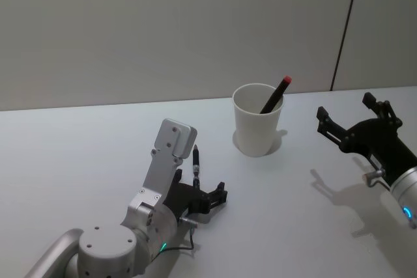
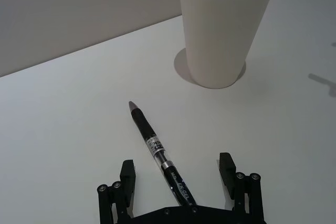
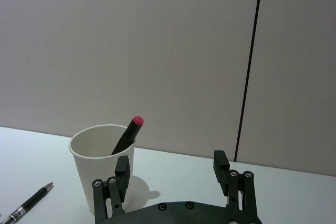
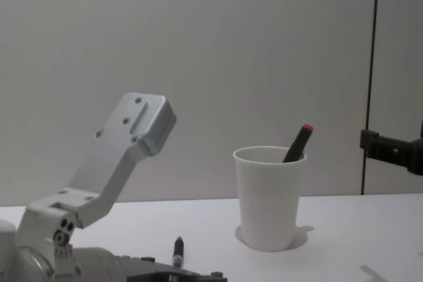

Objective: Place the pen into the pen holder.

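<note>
The pen's tip end (image 2: 132, 106) has to stay free for my right gripper to take. My left gripper should grab the pen's lettered rear body (image 2: 178, 183).
A black gel pen (image 1: 195, 161) (image 2: 156, 150) lies flat on the white table, its tip toward the back wall, left of the pen holder. My left gripper (image 1: 199, 188) (image 2: 177, 170) is open and low over the table, one finger on each side of the pen's rear end without touching it. The pen holder (image 1: 258, 123) (image 2: 222, 30) (image 4: 269, 196), a white paper cup, stands upright beyond the pen. A black marker with a red cap (image 1: 277, 94) (image 4: 299, 142) leans inside it. My right gripper (image 1: 346, 109) (image 3: 172, 163) hovers open to the right of the cup, above the table.
The table (image 1: 78, 154) is bare white, and a plain grey wall (image 1: 163, 24) rises behind it. A dark vertical seam (image 1: 345, 24) runs down the wall at the right.
</note>
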`<state>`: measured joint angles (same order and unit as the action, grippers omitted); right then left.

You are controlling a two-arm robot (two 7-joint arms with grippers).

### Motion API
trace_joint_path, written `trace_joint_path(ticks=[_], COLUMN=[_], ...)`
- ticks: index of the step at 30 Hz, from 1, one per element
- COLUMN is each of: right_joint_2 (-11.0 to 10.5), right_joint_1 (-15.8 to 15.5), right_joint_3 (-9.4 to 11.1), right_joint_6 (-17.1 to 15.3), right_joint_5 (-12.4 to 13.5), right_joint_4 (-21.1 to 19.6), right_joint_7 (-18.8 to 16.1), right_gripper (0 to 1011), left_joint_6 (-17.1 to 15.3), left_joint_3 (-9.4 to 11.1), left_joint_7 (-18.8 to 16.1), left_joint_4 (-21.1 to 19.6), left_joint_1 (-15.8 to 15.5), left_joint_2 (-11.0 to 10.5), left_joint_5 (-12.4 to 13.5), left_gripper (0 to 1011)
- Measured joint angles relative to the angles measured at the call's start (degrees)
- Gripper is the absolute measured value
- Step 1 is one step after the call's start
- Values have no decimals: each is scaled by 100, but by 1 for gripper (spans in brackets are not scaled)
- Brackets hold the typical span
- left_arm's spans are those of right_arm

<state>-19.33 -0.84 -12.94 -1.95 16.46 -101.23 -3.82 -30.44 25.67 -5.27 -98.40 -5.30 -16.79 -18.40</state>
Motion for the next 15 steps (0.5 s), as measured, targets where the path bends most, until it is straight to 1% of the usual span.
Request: trace_joint_path(ticks=[2, 3, 4, 5, 6, 7, 9, 10, 12, 13, 14, 15], right_joint_2=[0, 0, 0, 0, 0, 0, 0, 0, 0, 0, 0, 0], right_joint_1=[0, 0, 0, 0, 0, 0, 0, 0, 0, 0, 0, 0], right_joint_3=[0, 0, 0, 0, 0, 0, 0, 0, 0, 0, 0, 0], right_joint_6=[0, 0, 0, 0, 0, 0, 0, 0, 0, 0, 0, 0], right_joint_5=[0, 0, 0, 0, 0, 0, 0, 0, 0, 0, 0, 0], right_joint_4=[0, 0, 0, 0, 0, 0, 0, 0, 0, 0, 0, 0], right_joint_7=[0, 0, 0, 0, 0, 0, 0, 0, 0, 0, 0, 0], right_gripper=[1002, 1002, 1002, 1002, 1002, 1002, 1001, 1002, 1002, 1002, 1001, 1001], left_joint_6=[-3, -5, -5, -7, -8, -9, -9, -9, -10, -10, -11, -12], left_joint_3=[-1, -2, -2, -3, -3, -5, -6, -6, -8, -8, -8, -8], left_joint_7=[2, 4, 4, 6, 7, 7, 7, 8, 8, 8, 8, 8], left_joint_4=[1, 3, 3, 4, 4, 5, 6, 7, 8, 8, 10, 10], left_joint_1=[-1, -2, -2, -3, -3, -4, -5, -6, -7, -7, -8, -8], left_joint_2=[2, 3, 3, 5, 5, 6, 7, 7, 9, 9, 10, 10], left_joint_5=[2, 3, 3, 4, 4, 6, 7, 7, 9, 9, 9, 10], left_gripper=[977, 942, 942, 911, 903, 849, 816, 763, 735, 707, 650, 626])
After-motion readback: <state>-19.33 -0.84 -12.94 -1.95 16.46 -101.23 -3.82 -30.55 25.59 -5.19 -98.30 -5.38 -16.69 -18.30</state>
